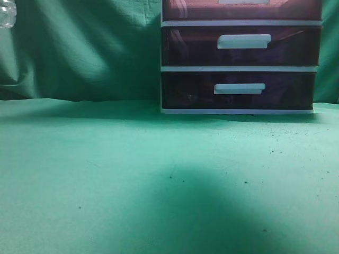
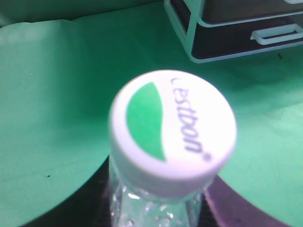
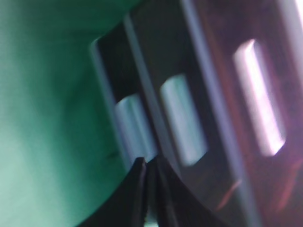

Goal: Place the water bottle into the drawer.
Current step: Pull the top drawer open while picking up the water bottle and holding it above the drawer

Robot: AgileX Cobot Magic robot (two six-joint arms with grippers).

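The drawer's wide front lies flat around the narrow bar, so my right gripper will take hold of the drawer by its white bar handle (image 1: 243,1) next.
The water bottle (image 2: 161,208) is clear crinkly plastic with a white cap bearing a green leaf mark. My left gripper (image 2: 156,215) is shut on its neck, dark fingers on either side, and holds it above the green cloth. A bit of the bottle shows in the exterior view (image 1: 6,13) at the top left corner. The drawer (image 1: 190,9), dark purple-brown with a white bar handle (image 1: 243,1), is closed at the top edge. My right gripper (image 3: 149,163) is shut and empty, close in front of the unit; that drawer (image 3: 236,28) lies at the right of this blurred, tilted view.
The white-framed drawer unit (image 1: 241,67) stands at the back right on the green cloth (image 1: 132,174), with the middle drawer (image 1: 185,47) and lowest drawer (image 1: 185,90) closed. A green cloth backdrop (image 1: 79,47) hangs behind. The unit's lower corner shows in the left wrist view (image 2: 199,47).
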